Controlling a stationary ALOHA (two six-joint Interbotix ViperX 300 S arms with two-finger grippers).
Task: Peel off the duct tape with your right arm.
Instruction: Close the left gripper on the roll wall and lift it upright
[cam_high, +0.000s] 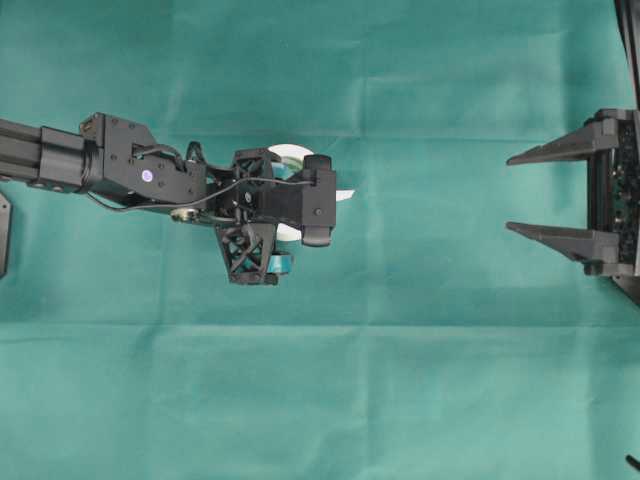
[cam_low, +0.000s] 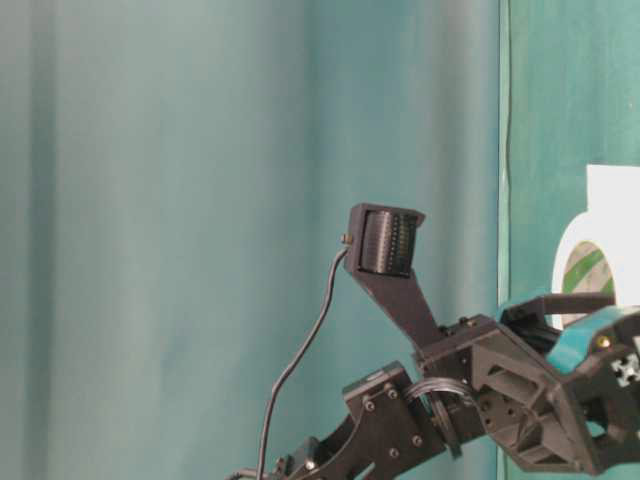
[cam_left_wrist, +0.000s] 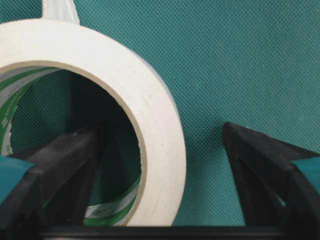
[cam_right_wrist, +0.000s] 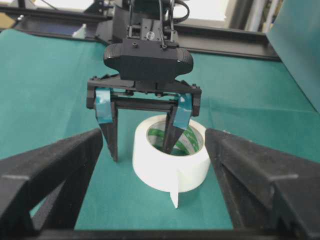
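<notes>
The left gripper grabs the roll's white ring side (cam_left_wrist: 159, 145) next, to hold the duct tape (cam_left_wrist: 60, 42) steady for peeling.
The duct tape (cam_right_wrist: 170, 167), a wide white roll with a green-printed core, lies flat on the green cloth. Its loose strip end (cam_right_wrist: 174, 195) hangs toward the right arm. In the overhead view only slivers of the roll (cam_high: 290, 152) show under the left arm. My left gripper (cam_right_wrist: 141, 152), with teal-taped lattice fingers, is open and straddles the roll's wall (cam_left_wrist: 150, 100), with one finger inside the core and one outside. My right gripper (cam_high: 510, 193), with plain black pointed fingers, is open and empty, well right of the roll and facing it (cam_right_wrist: 152, 137).
Green cloth (cam_high: 400, 380) covers the table. A green backdrop (cam_low: 200, 200) stands behind. The left arm's wrist camera (cam_high: 315, 200) hides most of the roll from above. A black frame (cam_right_wrist: 240, 40) runs along the table's far edge.
</notes>
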